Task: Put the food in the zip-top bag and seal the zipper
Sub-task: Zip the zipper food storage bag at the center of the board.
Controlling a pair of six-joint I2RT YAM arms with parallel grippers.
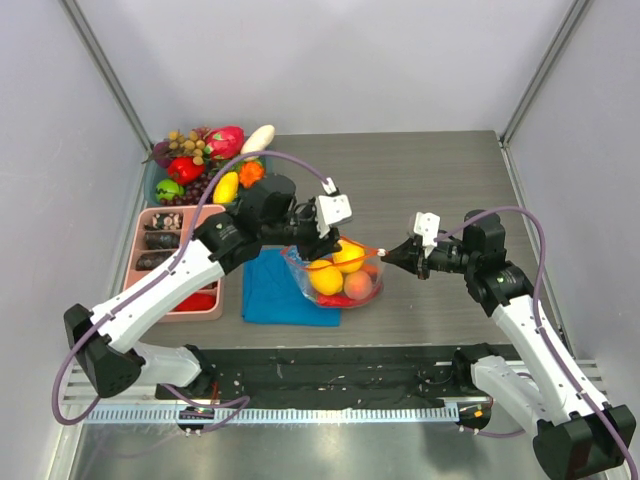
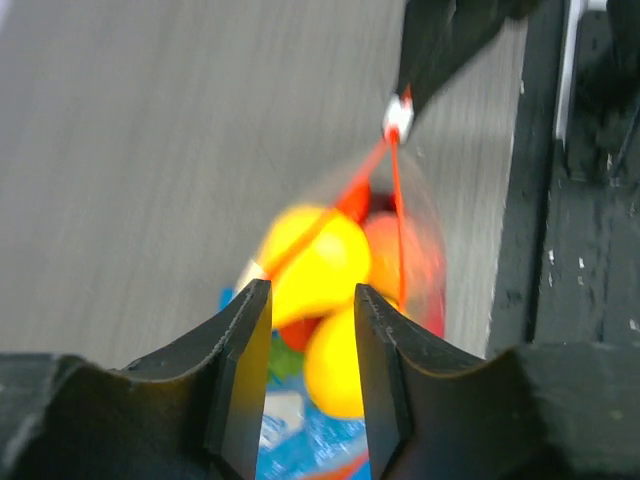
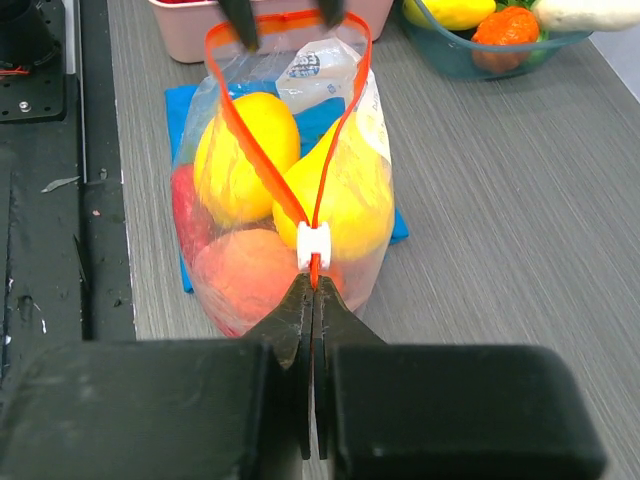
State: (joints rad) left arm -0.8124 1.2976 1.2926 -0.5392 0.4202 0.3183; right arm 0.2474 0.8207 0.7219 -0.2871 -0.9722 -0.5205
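Observation:
My left gripper grabs the white slider (image 1: 382, 253) (image 2: 398, 117) next, with its fingers on either side of the zipper. It then pulls the slider along the bag's opening to seal the bag.
The clear zip-top bag (image 1: 340, 278) lies on a blue cloth and holds yellow lemons (image 3: 240, 150), a pink peach (image 3: 250, 275) and red pieces. Its orange-red zipper (image 3: 232, 115) gapes in a loop, with the white slider (image 3: 313, 245) at the near end. My right gripper (image 3: 314, 288) is shut on the zipper's end just behind the slider; it also shows in the top view (image 1: 386, 254). My left gripper (image 2: 312, 305) is open over the bag's far end, its fingers (image 3: 240, 28) straddling the mouth. It shows in the top view (image 1: 312, 242) too.
A blue folded cloth (image 1: 270, 292) lies under the bag. A pink divided tray (image 1: 178, 262) sits to the left. A teal bowl (image 1: 200, 175) with more toy food stands at the back left. A black mat runs along the near edge.

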